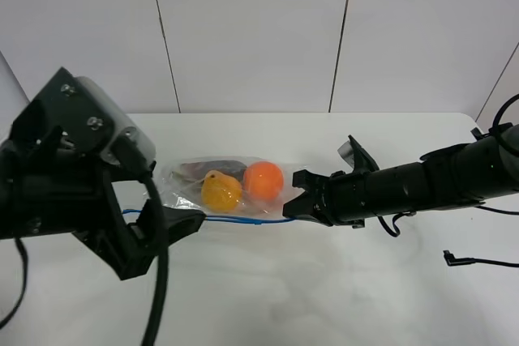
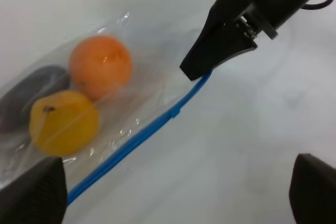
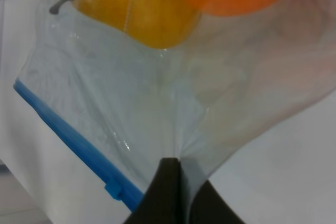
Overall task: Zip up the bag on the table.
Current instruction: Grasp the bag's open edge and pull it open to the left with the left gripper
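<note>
The left gripper should pinch the blue zip strip [image 1: 243, 219] at its slider, close to the right gripper's hold, to pull the slider along the strip and zip the bag shut.
The clear bag [image 1: 223, 188] lies mid-table on the white table [image 1: 324, 297], holding an orange fruit [image 1: 263, 181], a yellow fruit [image 1: 220, 192] and a dark item. Its blue zip strip [image 1: 243, 219] runs along the near edge, with a small slider tab [image 2: 175, 113] along it. My right gripper [image 1: 293, 202] is shut on the bag's plastic at the right end, close to the strip [image 3: 68, 132]; its pinched fingertips [image 3: 170, 192] show in the right wrist view. My left gripper [image 1: 177, 228] is wide open well above the table.
A black cable with a plug [image 1: 458, 259] lies on the table at the right. A white panelled wall [image 1: 259, 30] stands behind the table's far edge. My right arm reaches in low over the tabletop; my left gripper is held higher.
</note>
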`<state>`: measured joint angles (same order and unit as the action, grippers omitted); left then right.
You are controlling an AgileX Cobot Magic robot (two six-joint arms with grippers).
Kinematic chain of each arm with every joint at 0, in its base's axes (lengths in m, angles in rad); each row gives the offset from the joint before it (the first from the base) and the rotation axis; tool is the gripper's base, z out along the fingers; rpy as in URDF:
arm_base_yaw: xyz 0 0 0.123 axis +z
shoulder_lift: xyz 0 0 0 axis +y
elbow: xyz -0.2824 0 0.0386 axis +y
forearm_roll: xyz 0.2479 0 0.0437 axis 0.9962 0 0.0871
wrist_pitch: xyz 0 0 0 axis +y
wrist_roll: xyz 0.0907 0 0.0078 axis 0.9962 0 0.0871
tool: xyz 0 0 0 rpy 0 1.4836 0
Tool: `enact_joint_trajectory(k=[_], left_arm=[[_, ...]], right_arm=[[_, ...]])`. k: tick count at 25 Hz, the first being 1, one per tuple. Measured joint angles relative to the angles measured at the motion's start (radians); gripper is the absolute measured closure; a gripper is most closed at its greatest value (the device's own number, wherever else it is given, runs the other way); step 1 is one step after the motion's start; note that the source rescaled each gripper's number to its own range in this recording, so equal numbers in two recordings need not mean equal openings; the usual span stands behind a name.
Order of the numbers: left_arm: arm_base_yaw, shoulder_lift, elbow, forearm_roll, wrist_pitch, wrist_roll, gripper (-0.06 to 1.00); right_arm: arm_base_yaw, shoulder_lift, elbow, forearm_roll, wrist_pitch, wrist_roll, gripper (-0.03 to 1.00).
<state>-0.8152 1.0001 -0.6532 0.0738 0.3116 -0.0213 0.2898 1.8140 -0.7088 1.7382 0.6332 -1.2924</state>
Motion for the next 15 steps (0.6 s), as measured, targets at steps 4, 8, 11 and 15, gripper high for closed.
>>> enact_joint_trajectory(k=[4,8,11,15], left_arm=[[0.0,0.104,0.0,0.0,-0.06,0.007,-0.06],[0.0,0.259,0.0,0.0,-0.126,0.057,-0.06],[0.0,0.377,-0.001,0.0,-0.17,0.1,-0.05],[0.0,0.49,-0.047,0.0,-0.179,0.156,-0.02]], right_arm=[[0.0,0.0,0.0,0.0,0.001,0.0,0.97],[0.0,0.0,0.0,-0.003,0.001,0.0,0.97],[0.0,0.0,0.0,-0.004,0.001,0.0,0.97],[0.0,0.0,0.0,-0.017,0.003,0.0,0.97]])
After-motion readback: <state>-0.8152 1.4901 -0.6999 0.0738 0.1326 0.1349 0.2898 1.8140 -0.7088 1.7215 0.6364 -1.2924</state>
